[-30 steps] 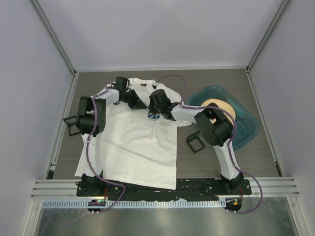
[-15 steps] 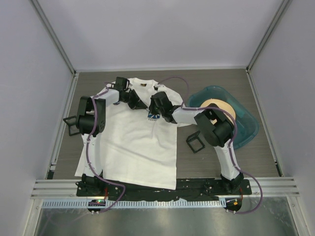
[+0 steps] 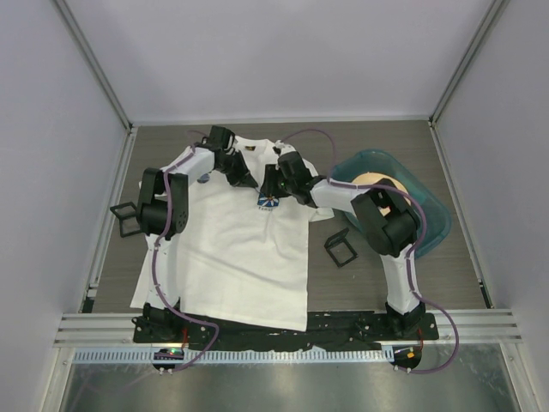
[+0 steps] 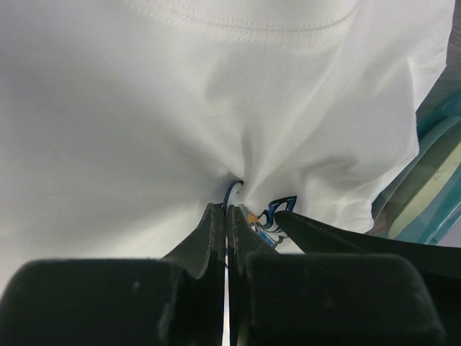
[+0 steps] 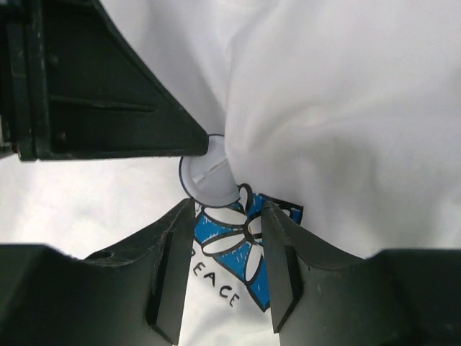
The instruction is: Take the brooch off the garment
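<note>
I need to move my right gripper about 2 cm to the left, toward the brooch, before I close it: in the right wrist view its fingers stop at the brooch's near edge, and mostly print is between them.
The garment, a white T-shirt, lies flat on the table, and its blue-and-white flower print also shows in the right wrist view. The brooch is tipped up just above the print, showing a pale back with a pin and a dark-blue rim. In the left wrist view only that rim shows. My left gripper is shut, with its tips on the brooch's edge. My right gripper is open and straddles the print just below the brooch. Bunched shirt fabric covers the brooch's right side.
A teal tub holding a round tan plate stands right of the shirt. A small black square box lies by the shirt's right edge, and another lies at its left. Grey walls enclose the table.
Both grippers have shifted a little away from the arm bases and to the right over the shirt's chest. The right arm has moved a little to the right and the fabric near the print is bunched up.
</note>
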Controlling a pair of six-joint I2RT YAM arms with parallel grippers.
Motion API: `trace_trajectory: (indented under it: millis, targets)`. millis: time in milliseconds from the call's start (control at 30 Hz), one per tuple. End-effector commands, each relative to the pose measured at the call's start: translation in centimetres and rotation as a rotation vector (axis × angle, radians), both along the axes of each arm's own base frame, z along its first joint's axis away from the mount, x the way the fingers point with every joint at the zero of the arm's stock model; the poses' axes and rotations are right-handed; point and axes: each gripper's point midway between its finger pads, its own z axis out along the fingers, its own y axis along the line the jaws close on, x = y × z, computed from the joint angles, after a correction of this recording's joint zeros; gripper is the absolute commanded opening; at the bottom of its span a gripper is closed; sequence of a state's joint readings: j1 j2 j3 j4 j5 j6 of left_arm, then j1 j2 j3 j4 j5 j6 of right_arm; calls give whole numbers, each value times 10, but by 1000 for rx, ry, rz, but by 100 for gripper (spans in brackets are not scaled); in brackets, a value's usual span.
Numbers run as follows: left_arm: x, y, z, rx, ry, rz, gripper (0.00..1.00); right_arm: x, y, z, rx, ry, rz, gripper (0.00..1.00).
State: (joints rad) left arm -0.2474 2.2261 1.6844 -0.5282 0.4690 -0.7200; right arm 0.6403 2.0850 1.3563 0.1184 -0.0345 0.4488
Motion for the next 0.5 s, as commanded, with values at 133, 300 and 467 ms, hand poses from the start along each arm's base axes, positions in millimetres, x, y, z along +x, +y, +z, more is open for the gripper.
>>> trace_trajectory:
  millis: [133, 300, 467]
  targets:
    - [1, 3, 21, 17, -25, 6, 0, -7, 9, 46, -6, -187, 132, 45]
    - [-1, -1, 22, -7, -3, 15, 0, -5, 16, 43, -114, -273, 137, 39]
    - [-1, -1, 24, -13, 0, 18, 0, 1, 23, 36, -228, -317, 152, 34]
